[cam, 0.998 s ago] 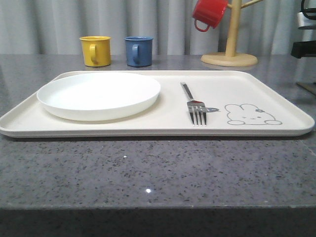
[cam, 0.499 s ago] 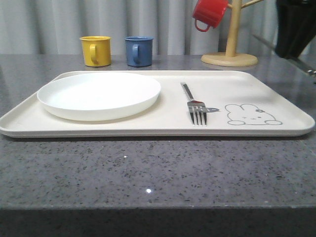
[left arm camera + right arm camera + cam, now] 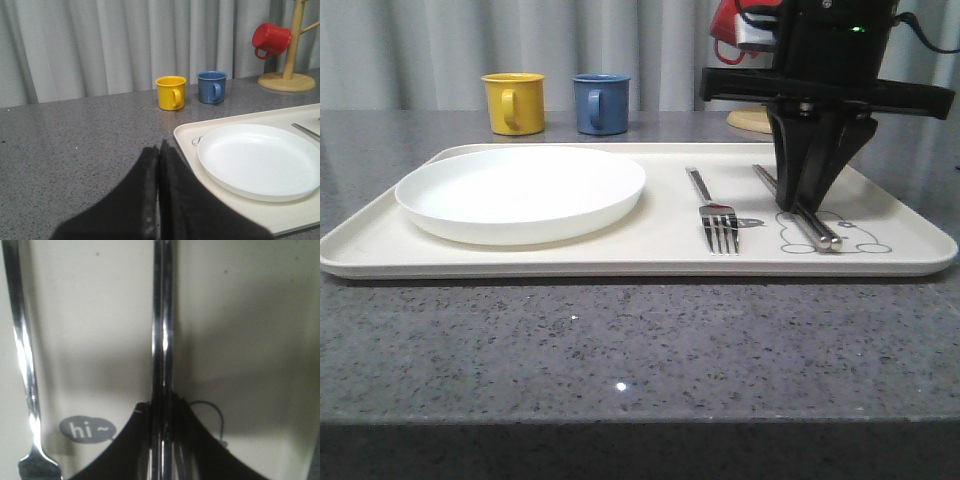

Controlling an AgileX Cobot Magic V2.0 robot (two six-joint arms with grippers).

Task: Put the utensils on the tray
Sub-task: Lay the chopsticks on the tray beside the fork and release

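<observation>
The chopsticks lie low along the cream tray's rabbit drawing (image 3: 850, 231) beside the fork (image 3: 715, 215) and would rest there, so it is time for my right gripper to open.
The cream tray (image 3: 620, 262) lies across the table with a silver fork (image 3: 715, 215) on it, right of centre. My right gripper (image 3: 803, 205) hangs over the tray's right part, shut on a pair of silver chopsticks (image 3: 820, 233). Their near end sits low over the grey rabbit drawing. In the right wrist view the chopsticks (image 3: 163, 330) run straight out from between the black fingers (image 3: 200, 440), parallel to the fork (image 3: 22, 350). My left gripper (image 3: 159, 147) is shut and empty above the grey table, just left of the tray's corner (image 3: 186, 137).
A round white plate (image 3: 520, 190) fills the tray's left half. A yellow mug (image 3: 513, 102) and a blue mug (image 3: 601, 103) stand behind the tray. A red mug (image 3: 270, 39) hangs on a wooden mug tree (image 3: 290, 75) at the back right.
My right arm has come in from the right edge and lowered over the tray with the chopsticks in its grip. Fork, plate and mugs have not moved.
</observation>
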